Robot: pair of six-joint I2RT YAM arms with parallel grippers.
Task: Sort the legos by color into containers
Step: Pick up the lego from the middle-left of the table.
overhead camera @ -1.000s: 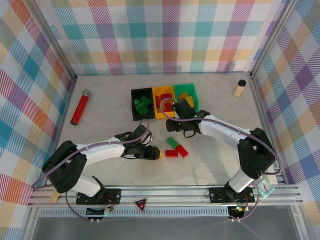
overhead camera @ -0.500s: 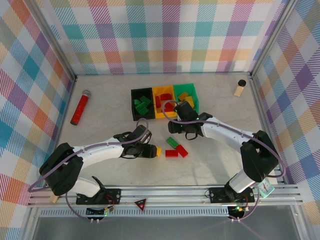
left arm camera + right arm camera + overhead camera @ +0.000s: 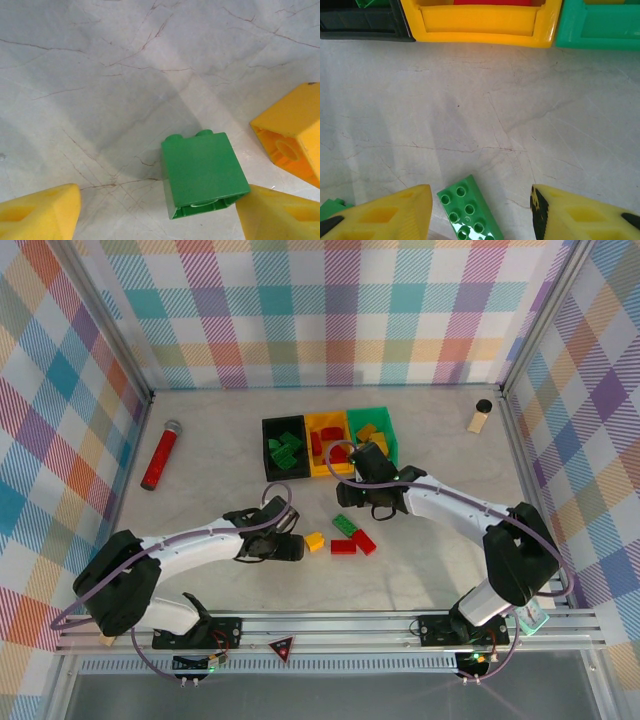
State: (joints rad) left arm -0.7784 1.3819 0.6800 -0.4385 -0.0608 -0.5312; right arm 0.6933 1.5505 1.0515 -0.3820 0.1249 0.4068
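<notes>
The green lego's open end (image 3: pixel 206 204), whose corner (image 3: pixel 244 191) hides one finger, is between my left gripper's fingers, so my left gripper closes on the green lego next.
My left gripper (image 3: pixel 294 547) is open low over the table, and in the left wrist view (image 3: pixel 157 215) a green lego (image 3: pixel 202 172) lies on its side between the fingers, close to the right one. A yellow lego (image 3: pixel 314 541) (image 3: pixel 292 132) lies just beyond it. My right gripper (image 3: pixel 362 505) (image 3: pixel 480 215) hangs open above a long green lego (image 3: pixel 346 525) (image 3: pixel 467 207). Two red legos (image 3: pixel 343 546) (image 3: pixel 364 541) lie beside it. The black bin (image 3: pixel 268 450) holds green legos, the yellow-orange bin (image 3: pixel 327 472) (image 3: pixel 480 25) red ones, the green bin (image 3: pixel 389 432) yellow ones.
A long red cylinder with a grey cap (image 3: pixel 160 454) lies at the left. A small tan bottle with a black cap (image 3: pixel 480 416) stands at the back right. Checked walls close in three sides, and a metal rail (image 3: pixel 330 625) runs along the near edge.
My left gripper has drawn back to the left, away from the yellow lego that was at its fingertips; that lego now lies free. My right gripper came slightly nearer from the bins.
</notes>
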